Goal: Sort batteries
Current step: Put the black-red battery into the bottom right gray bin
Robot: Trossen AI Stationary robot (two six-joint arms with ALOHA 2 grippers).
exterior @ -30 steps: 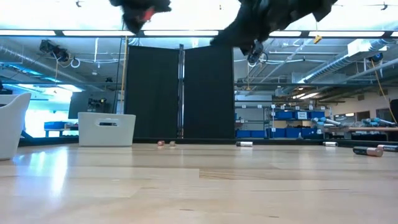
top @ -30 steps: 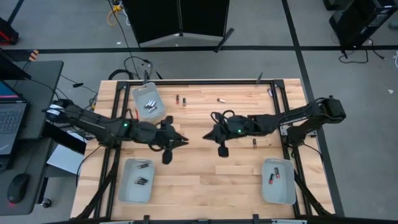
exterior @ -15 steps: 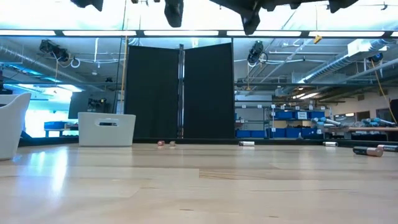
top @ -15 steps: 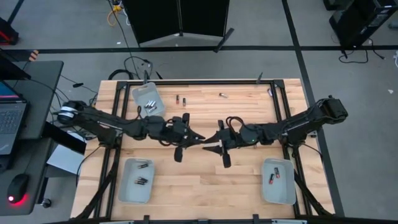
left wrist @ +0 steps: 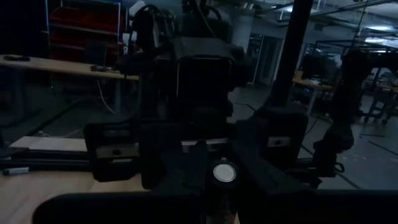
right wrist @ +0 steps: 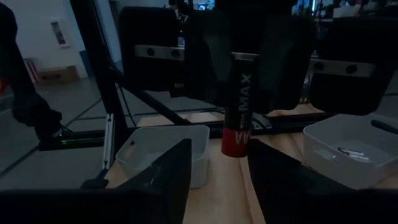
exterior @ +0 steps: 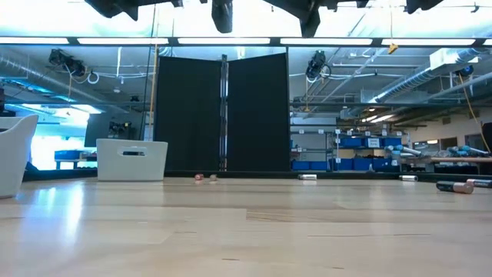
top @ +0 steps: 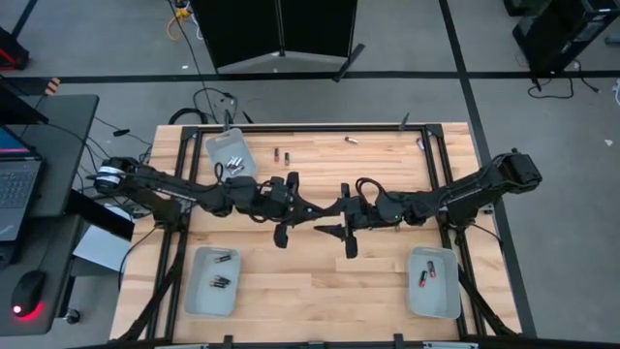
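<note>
My right gripper grabs the MAX battery by its red end (right wrist: 234, 143) next, to sort the battery into the tray of red-ended batteries.
Over the table's middle, my left gripper (top: 312, 214) is shut on a dark battery (right wrist: 239, 102) marked MAX that has a red end. My right gripper (top: 330, 221) faces it from the right. It is open, with a finger (right wrist: 171, 177) on each side of the battery's red end, apart from it. In the left wrist view the battery's round silvery end (left wrist: 224, 173) faces the camera. Loose batteries (top: 281, 154) lie on the wood at the far side, with a silvery one (top: 349, 141) near the far edge. My left gripper pinches the battery's upper part (right wrist: 242, 62) between its two fingers, coming level from the table's left. The battery is lifted clear of the table and tilted. Its red end (right wrist: 236, 140) points down toward my right gripper.
Three pale grey trays hold batteries: far left (top: 231, 160), near left (top: 213, 281) and near right (top: 433, 281). A dark battery with a copper end (exterior: 460, 186) lies at the right in the low view. Black frame rails border the table.
My left gripper has gone toward the table's right with the battery and tipped up to level. My right gripper has tipped up to level, met it at the middle and opened. The silvery battery at the far side has rolled a little toward the far edge.
</note>
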